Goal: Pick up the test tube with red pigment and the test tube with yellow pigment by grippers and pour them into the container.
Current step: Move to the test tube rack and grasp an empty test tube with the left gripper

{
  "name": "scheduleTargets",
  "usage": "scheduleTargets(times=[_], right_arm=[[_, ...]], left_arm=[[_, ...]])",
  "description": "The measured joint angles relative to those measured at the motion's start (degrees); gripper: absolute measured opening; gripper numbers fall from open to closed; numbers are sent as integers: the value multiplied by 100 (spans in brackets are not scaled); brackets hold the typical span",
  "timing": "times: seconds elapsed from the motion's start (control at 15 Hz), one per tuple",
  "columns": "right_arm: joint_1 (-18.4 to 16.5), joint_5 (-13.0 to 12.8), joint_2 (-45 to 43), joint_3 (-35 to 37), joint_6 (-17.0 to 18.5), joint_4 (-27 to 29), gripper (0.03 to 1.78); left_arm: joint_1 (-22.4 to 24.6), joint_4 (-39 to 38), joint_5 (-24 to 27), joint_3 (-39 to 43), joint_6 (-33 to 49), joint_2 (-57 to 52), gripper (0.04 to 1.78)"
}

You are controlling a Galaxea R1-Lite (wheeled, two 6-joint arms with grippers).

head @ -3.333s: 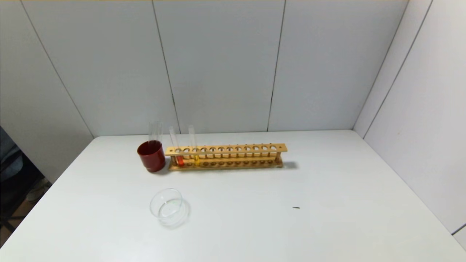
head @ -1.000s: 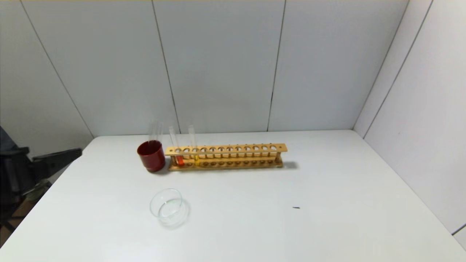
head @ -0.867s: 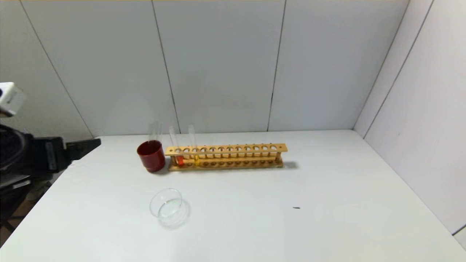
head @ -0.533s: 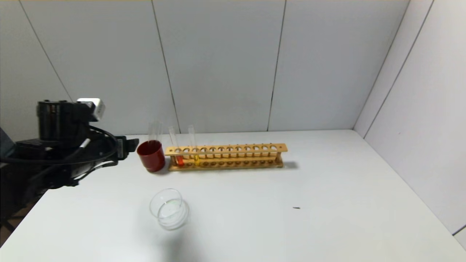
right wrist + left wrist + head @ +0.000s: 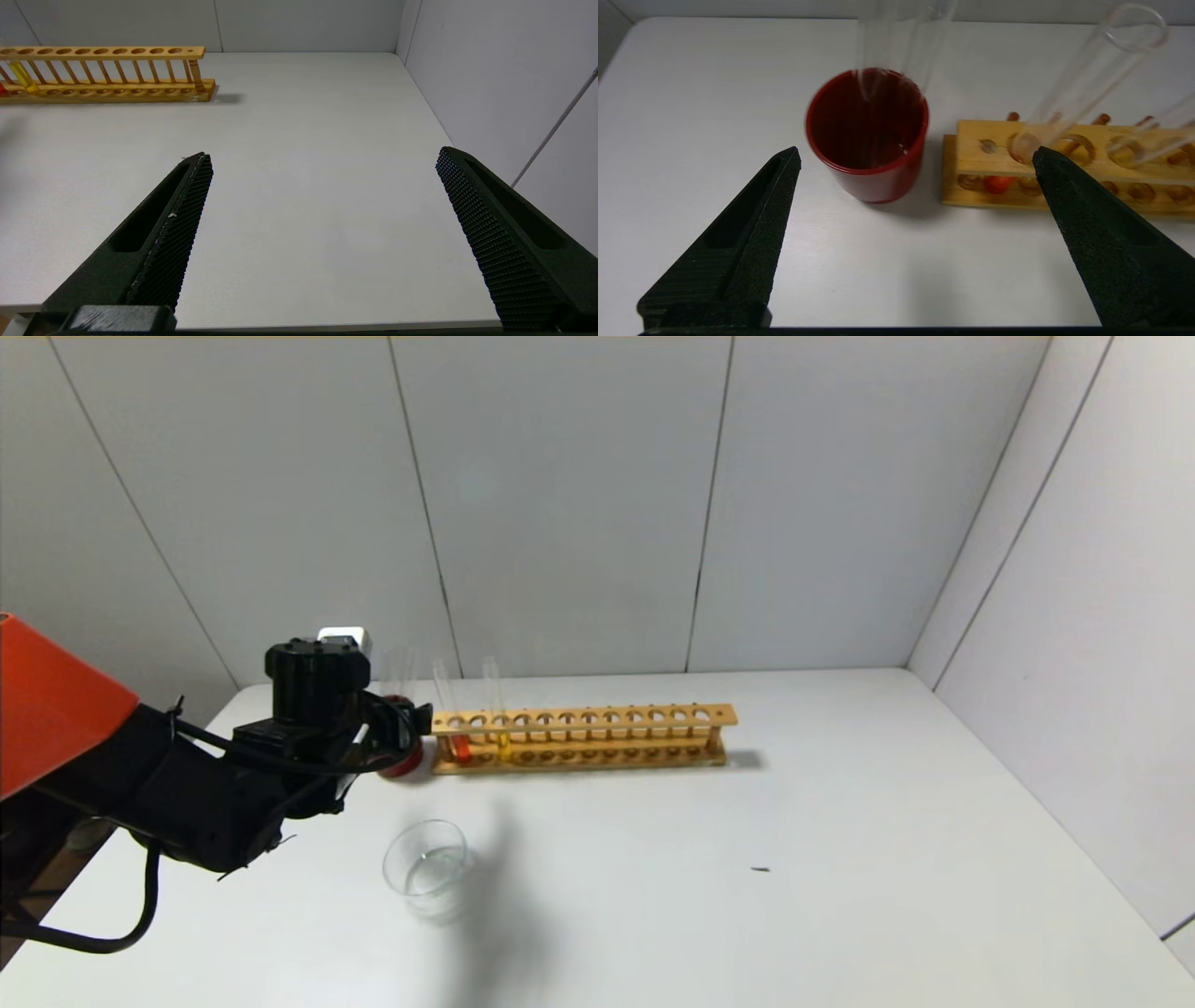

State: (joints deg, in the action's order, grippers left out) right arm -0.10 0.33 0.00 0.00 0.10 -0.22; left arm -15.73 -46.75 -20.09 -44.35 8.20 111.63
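Note:
My left gripper grabs the red test tube's glass just above the rack's top board next, to pour it, since the wooden rack (image 5: 597,717) encloses the test tube's lower half.
The test tube with red pigment (image 5: 459,745) stands in the left end of the wooden rack (image 5: 597,717), with the test tube with yellow pigment (image 5: 504,743) two holes to its right. The container (image 5: 425,868), a clear glass dish, sits on the table in front of them. My left gripper (image 5: 418,719) is open and empty, in front of the red cup and just left of the rack. In the left wrist view the red tube (image 5: 1083,88) appears beside one fingertip of my left gripper, not held. My right gripper (image 5: 322,158) is open and empty over bare table, out of the head view.
A dark red cup (image 5: 866,135) holding colourless tubes (image 5: 896,37) stands left of the rack, mostly hidden behind my left gripper in the head view. Walls close the back and right. A small dark speck (image 5: 759,869) lies on the white table (image 5: 840,896).
My left arm has come in from the left edge and moved right to the red cup and the rack's left end. The tubes, dish and rack have not moved.

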Motion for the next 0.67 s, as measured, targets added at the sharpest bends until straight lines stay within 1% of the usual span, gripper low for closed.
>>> scheduleTargets(times=[0.13, 0.67], right_arm=[[0, 0, 0, 0, 0, -2, 175], [0, 0, 0, 0, 0, -2, 175]], left_arm=[[-105, -13, 83, -35, 61, 74, 175], [-177, 54, 107, -546, 277, 450, 175]])
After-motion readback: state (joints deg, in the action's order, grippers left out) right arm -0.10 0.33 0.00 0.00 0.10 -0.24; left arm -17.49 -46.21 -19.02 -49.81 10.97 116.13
